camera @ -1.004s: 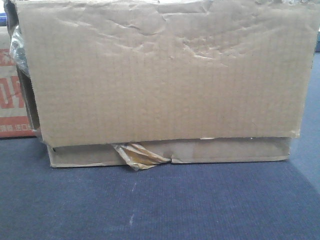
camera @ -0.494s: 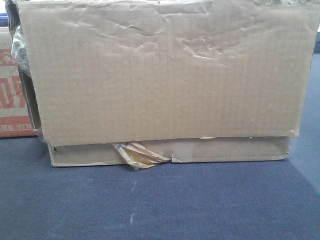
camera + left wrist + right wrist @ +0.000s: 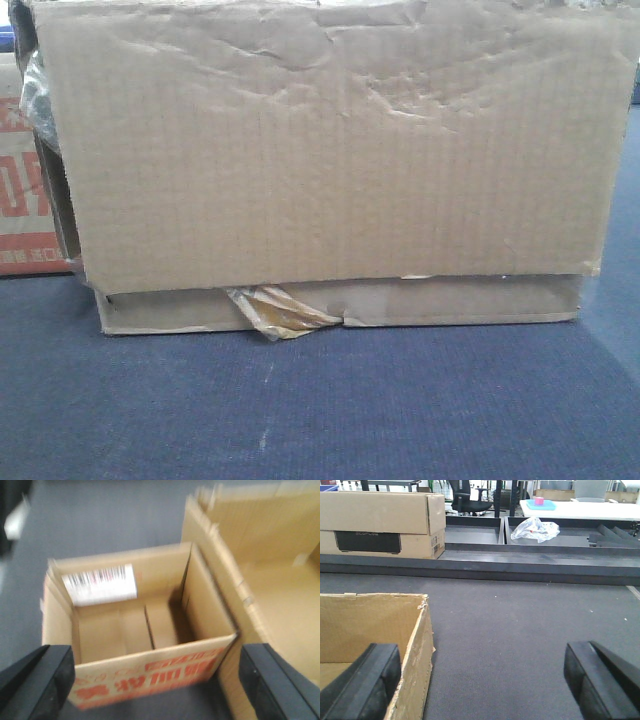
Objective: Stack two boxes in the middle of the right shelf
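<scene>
I need to grab the smaller brown box next with my left gripper by its side's top edge, so I can put it into the bigger open box beside it.
In the front view a tall creased brown flap is folded down over the front of an open brown box (image 3: 330, 150) (image 3: 450, 303), whose yellowish tape (image 3: 275, 310) hangs loose below the flap. The brown box stands on a dark blue-grey carpet-like surface (image 3: 320, 410). The shelf is out of view. My left gripper (image 3: 157, 680) is open and hovers over an open red-and-white carton, with the brown box (image 3: 280, 595) just to its right; this view is blurred. My right gripper (image 3: 482, 680) is open and holds nothing. Its left finger (image 3: 367, 680) is over the brown box's side wall (image 3: 415, 660).
The red-and-white printed carton (image 3: 115, 625) stands open-topped against the brown box's left side (image 3: 20, 200). Beyond the carpet runs a dark ledge (image 3: 480, 567) carrying a cardboard box with a black label (image 3: 380, 525) and a crumpled plastic bag (image 3: 536, 529). An office chair (image 3: 467, 497) stands further back.
The front view wavers by a few pixels. The brown box stays in the same place.
</scene>
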Action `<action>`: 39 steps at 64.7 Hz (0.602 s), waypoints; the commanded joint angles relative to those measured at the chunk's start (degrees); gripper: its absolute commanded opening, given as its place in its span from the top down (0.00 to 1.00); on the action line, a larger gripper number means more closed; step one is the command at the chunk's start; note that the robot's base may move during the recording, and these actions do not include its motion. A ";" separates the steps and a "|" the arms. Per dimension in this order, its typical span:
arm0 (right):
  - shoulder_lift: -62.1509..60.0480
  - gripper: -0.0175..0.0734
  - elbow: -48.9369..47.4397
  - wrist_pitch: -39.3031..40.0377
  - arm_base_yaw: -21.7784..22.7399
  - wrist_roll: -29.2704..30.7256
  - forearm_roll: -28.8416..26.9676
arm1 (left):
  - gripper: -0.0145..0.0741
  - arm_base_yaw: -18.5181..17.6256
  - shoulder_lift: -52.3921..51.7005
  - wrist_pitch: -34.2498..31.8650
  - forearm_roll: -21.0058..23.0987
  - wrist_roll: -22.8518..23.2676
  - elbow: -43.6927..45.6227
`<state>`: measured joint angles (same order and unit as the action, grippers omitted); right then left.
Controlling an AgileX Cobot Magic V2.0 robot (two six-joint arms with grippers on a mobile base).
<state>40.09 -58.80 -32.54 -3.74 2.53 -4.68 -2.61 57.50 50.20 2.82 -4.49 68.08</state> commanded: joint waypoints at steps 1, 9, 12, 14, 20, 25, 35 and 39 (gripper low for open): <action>0.89 0.19 -0.45 0.44 -0.39 0.06 -0.06 | 0.19 0.67 6.62 4.76 -1.12 0.12 5.74; 0.86 0.19 -0.45 0.44 -1.26 0.06 -0.06 | 0.19 5.56 15.44 10.70 -1.12 0.12 12.94; 0.86 0.19 -0.45 0.44 -1.61 0.06 -0.06 | 0.19 8.34 18.61 11.95 -1.12 -0.66 15.30; 0.86 0.19 -0.45 0.44 -1.65 0.06 -0.06 | 0.19 9.87 20.27 12.77 -0.78 -1.79 16.41; 0.86 0.19 -0.45 0.44 -1.65 0.06 -0.06 | 0.19 14.37 25.77 14.08 0.10 -5.78 19.06; 1.14 0.19 -0.45 0.44 -1.62 0.06 -0.06 | 0.19 16.15 29.29 13.84 0.10 -6.95 19.62; 2.19 0.19 -0.45 0.40 -1.62 0.06 -0.06 | 0.19 16.45 35.70 13.53 0.10 -9.07 19.62; 2.25 0.19 -0.45 0.40 -1.62 0.06 -0.17 | 0.19 16.18 37.18 12.68 0.14 -9.07 19.62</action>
<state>42.02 -58.80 -33.03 -5.32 2.53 -4.68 13.79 92.92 63.71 2.26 -12.71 87.02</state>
